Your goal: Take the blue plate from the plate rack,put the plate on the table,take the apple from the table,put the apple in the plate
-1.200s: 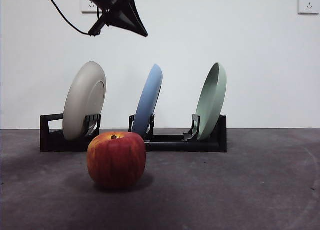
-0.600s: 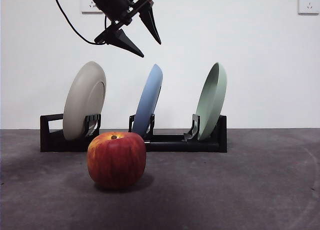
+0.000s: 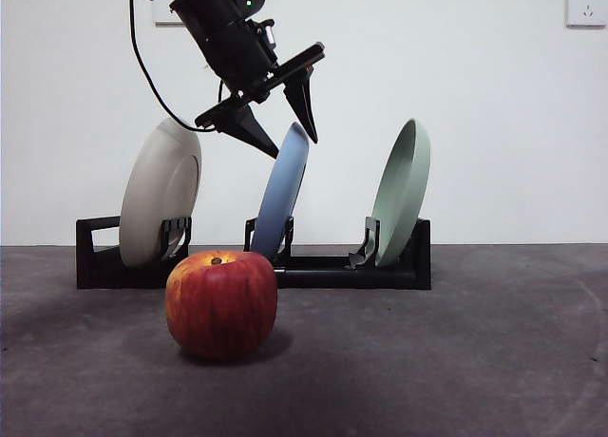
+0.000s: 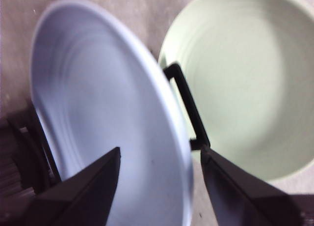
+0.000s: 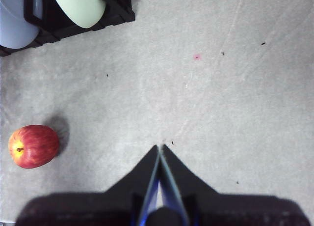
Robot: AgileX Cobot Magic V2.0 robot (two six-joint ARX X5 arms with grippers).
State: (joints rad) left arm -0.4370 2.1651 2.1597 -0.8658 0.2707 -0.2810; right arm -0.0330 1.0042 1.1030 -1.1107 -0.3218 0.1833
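Note:
The rack's black wires close in on the blue plate's lower edge, so my left gripper should next grab the plate by its free top rim [image 3: 299, 133].
The blue plate [image 3: 283, 195] stands on edge in the middle slot of the black plate rack [image 3: 342, 271]. My left gripper [image 3: 292, 144] is open and hangs at the plate's top rim, one jaw on each side of it, not closed on it. In the left wrist view the blue plate [image 4: 98, 113] fills about the left half of the picture, with its rim between the open jaws of my left gripper [image 4: 159, 155], and the green plate is at the right. The red apple [image 3: 221, 304] sits on the grey table [image 3: 456, 361] in front of the rack. My right gripper [image 5: 160, 146] is shut and empty, high above the table, away from the apple [image 5: 33, 146].
A cream-white plate [image 3: 160, 190] stands in the rack's left slot and a pale green plate [image 3: 401, 190] in the right slot. The green plate [image 4: 245, 88] is to the right of the blue one. A wall with sockets is behind the rack.
My left gripper has come down and to the right from the top of the picture and opened. Its jaws now straddle the blue plate's top rim. Plates and apple have not moved.

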